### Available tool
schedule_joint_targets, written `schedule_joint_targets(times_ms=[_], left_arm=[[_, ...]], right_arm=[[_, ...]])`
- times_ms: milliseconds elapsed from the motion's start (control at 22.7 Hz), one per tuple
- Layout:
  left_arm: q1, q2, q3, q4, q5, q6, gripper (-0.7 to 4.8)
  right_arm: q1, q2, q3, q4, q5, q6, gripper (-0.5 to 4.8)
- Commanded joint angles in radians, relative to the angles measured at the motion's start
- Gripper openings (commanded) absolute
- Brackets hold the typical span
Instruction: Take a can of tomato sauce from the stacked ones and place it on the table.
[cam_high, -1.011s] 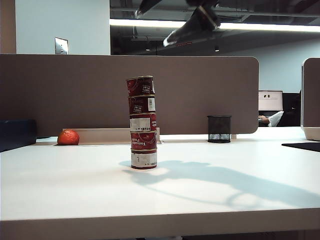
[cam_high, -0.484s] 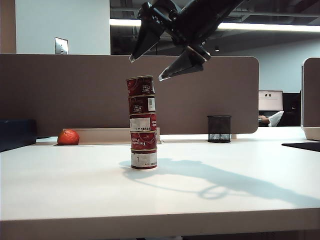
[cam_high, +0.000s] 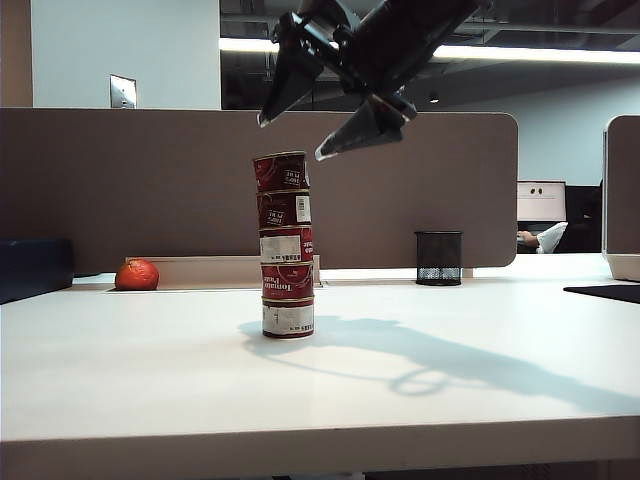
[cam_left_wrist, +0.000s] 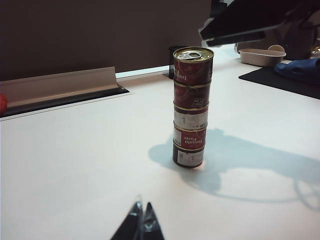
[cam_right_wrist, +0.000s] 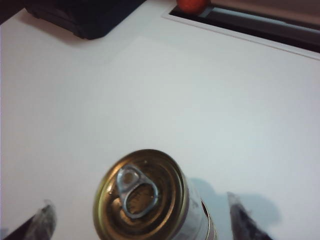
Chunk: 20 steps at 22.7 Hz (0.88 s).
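Observation:
My right gripper should next grab the top can of the stack by its sides, to put one can of tomato paste (cam_high: 281, 171) on the tabletop.
Several dark-red tomato cans stand stacked (cam_high: 285, 245) in one column on the white table (cam_high: 150, 370). The top can of tomato paste (cam_high: 281, 171) has a small white label patch and a gold pull-tab lid (cam_right_wrist: 141, 195). My right gripper (cam_high: 291, 140) hangs open just above it, one fingertip to each side of the can, touching nothing. In the right wrist view its fingertips (cam_right_wrist: 47, 212) stand wide of the lid. My left gripper (cam_left_wrist: 141, 210) is shut and empty, low over the table well short of the stack (cam_left_wrist: 191, 107).
A brown partition (cam_high: 150, 180) runs behind the stack. An orange-red fruit (cam_high: 137, 274) lies at the back left beside a dark box (cam_high: 35, 268). A black mesh cup (cam_high: 438, 258) stands at the back right, with a black mat (cam_high: 605, 292) at the far right.
My right gripper has come down from the top of the view to just above the top can, still open. The stack and the left gripper have not moved.

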Motion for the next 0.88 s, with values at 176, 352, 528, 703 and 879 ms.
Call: schedule_joint_targets(times_ms=[176,352,528,703,879], left_arm=[[0.001,0.000,0.003,0.006,0.003,-0.002,-0.06],[0.001,0.000,0.003,-0.005,0.004,-0.002,-0.06],[0.001,0.000,0.003,-0.005,0.004,-0.002,-0.06],[0.001,0.001,0.003,-0.005,0.004,-0.002,-0.06],[0.001,0.001,0.003,-0.005,0.004,-0.002,-0.06]], right_arm=[[0.011,0.016,0.004,0.029,0.004,-0.003,4.79],[0.023,0.035,0.004,0.041,0.022,-0.003,4.79],[0.033,0.053,0.004,0.049,0.045,-0.004,4.79],[0.035,0.063,0.004,0.065,0.047,-0.003,4.79],[0.035,0.064,0.004,0.071,0.064,-0.004,4.79]])
